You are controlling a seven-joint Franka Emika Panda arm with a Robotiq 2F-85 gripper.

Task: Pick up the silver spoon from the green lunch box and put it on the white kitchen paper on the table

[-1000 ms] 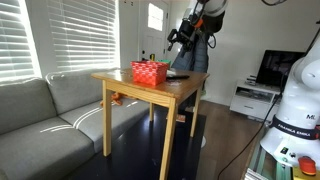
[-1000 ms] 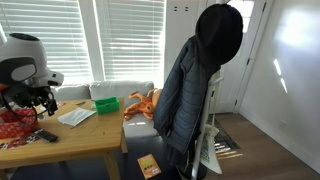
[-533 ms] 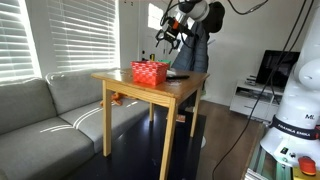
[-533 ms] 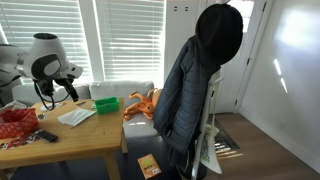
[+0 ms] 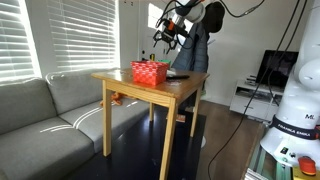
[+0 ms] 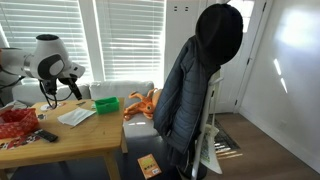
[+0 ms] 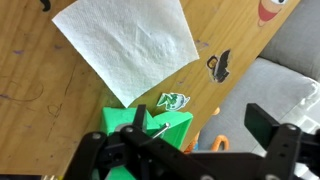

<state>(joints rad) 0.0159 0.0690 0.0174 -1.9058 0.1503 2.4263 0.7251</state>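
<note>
The gripper next needs to grab the spoon by its tip sticking out of the box, so that it can put the silver spoon on the white kitchen paper.
The green lunch box (image 6: 105,104) stands at the far edge of the light wooden table (image 6: 80,140). In the wrist view it (image 7: 135,135) sits low in the frame, and the tip of the silver spoon (image 7: 160,128) sticks out of it. The white kitchen paper (image 7: 130,45) lies flat on the table beside the box and also shows in an exterior view (image 6: 75,116). My gripper (image 7: 190,140) is open and empty, held above the box and apart from it. It shows in both exterior views (image 6: 72,92) (image 5: 163,38).
A red basket (image 5: 150,72) (image 6: 15,125) and a black remote (image 6: 45,135) are on the table. A sticker (image 7: 172,100) and a small black one (image 7: 220,65) lie near the table edge. A grey sofa (image 5: 50,110) with an orange toy (image 6: 143,103) stands beside the table. A dark coat (image 6: 195,90) hangs on a rack.
The arm has swung sideways away from the red basket toward the green lunch box. Over the last half second it shifted only slightly. The gripper stays open.
</note>
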